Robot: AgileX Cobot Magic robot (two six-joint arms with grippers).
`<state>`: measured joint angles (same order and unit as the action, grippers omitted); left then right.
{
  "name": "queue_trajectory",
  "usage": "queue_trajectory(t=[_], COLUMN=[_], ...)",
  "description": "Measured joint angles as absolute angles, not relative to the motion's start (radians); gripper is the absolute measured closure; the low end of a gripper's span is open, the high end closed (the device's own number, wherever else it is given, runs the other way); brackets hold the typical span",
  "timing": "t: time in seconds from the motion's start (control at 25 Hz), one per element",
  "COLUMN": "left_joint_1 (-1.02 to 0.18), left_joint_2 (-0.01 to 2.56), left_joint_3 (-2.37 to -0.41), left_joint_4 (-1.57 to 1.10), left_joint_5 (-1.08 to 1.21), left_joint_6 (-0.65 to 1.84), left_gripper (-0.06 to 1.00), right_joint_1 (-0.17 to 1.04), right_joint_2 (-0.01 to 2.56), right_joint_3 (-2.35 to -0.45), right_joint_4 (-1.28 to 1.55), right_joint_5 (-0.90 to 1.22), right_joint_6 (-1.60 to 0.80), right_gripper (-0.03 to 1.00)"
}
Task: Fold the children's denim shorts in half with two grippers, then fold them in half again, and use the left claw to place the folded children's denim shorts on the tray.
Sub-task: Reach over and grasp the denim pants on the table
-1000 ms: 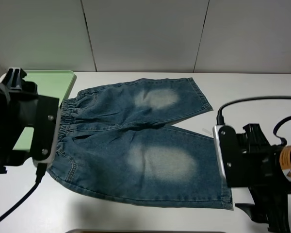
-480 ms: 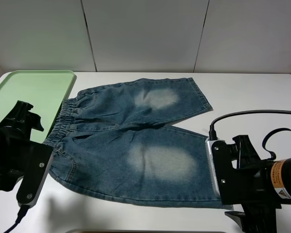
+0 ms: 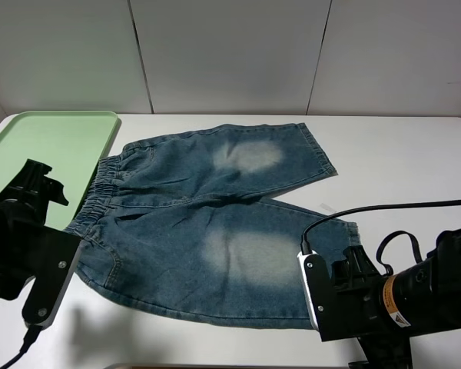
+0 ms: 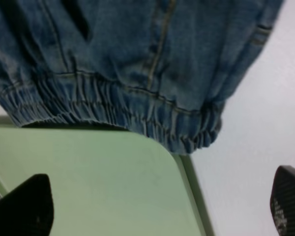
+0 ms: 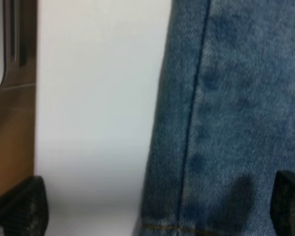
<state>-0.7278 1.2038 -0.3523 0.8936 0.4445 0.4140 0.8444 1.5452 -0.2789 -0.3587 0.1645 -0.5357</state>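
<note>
The right gripper grabs the children's denim shorts by the near leg's hem corner next, where the stitched edge ends, because the broad leg lies flat.
The children's denim shorts lie spread flat on the white table, with the gathered waistband to the left and the two legs, each with a pale patch, to the right. My left gripper hovers open and empty by the near waistband corner. In the left wrist view its fingertips stand wide apart over the tray corner, just short of the waistband. My right gripper is open over the near leg's hem corner. The right wrist view shows the hem between its fingertips. The pale-green tray lies at the back left.
The white table extends to the right of the shorts. The waistband overlaps the tray's right rim. The table's brown front edge runs close to the right gripper. A black cable arcs over the right arm.
My right arm has moved left and lower, onto the near leg's hem corner. My left arm dropped towards the table front a second ago and has hardly moved since.
</note>
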Motion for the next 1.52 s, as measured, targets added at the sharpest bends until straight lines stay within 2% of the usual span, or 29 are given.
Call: queue_trajectory(t=[0.28, 0.92, 1.16, 1.52], left_joint_1=[-0.641, -0.639, -0.639, -0.639], left_joint_2=[1.204, 1.204, 1.204, 1.204], left_joint_3=[-0.352, -0.352, -0.352, -0.352], left_joint_4=[0.896, 0.896, 0.896, 0.896], left_joint_5=[0.376, 0.312, 0.312, 0.312], left_joint_6=[0.412, 0.415, 0.415, 0.415], left_gripper=[0.07, 0.07, 0.07, 0.07], right_joint_1=[0.844, 0.844, 0.844, 0.764], right_joint_2=[1.564, 1.568, 1.575, 1.579], right_joint_3=[-0.284, -0.295, -0.312, -0.317], right_joint_4=[-0.375, -0.531, -0.63, -0.772], right_joint_5=[0.163, 0.139, 0.15, 0.145], right_joint_6=[-0.535, -0.507, -0.422, -0.305], right_gripper=[0.27, 0.27, 0.27, 0.27])
